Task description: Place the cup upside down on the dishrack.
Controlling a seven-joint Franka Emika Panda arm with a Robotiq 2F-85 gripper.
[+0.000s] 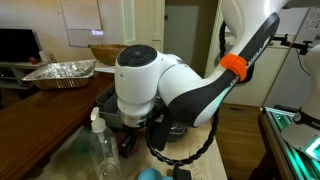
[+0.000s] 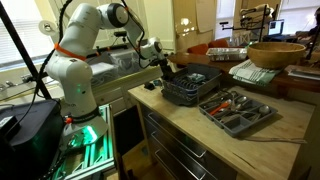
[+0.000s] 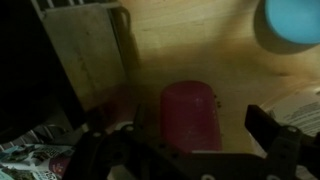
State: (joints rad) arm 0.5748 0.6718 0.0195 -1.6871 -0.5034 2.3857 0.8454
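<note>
The cup (image 3: 190, 115) lies small below my fingertips, wood showing on each side, so closing now would miss. My gripper lowers first, then closes on the cup.
The magenta-purple cup (image 3: 190, 115) lies on its side on the wooden counter in the wrist view. My gripper (image 3: 198, 138) is just above it, open, with one dark finger on each side of the cup and a gap to each. In an exterior view the gripper (image 2: 160, 68) hangs low at the counter's end, just beside the dark grey wire dishrack (image 2: 190, 88). The cup is partly visible in one exterior view and hidden in the other. In the wrist view the dark mass at the left edge (image 3: 30, 90) may be the rack.
A blue round thing (image 3: 290, 22) lies close beyond the cup. A clear soap bottle (image 1: 100, 150) stands near the arm. A foil tray (image 1: 60, 72) and wooden bowl (image 2: 275, 52) sit further off. A grey cutlery tray (image 2: 238, 110) lies beside the rack.
</note>
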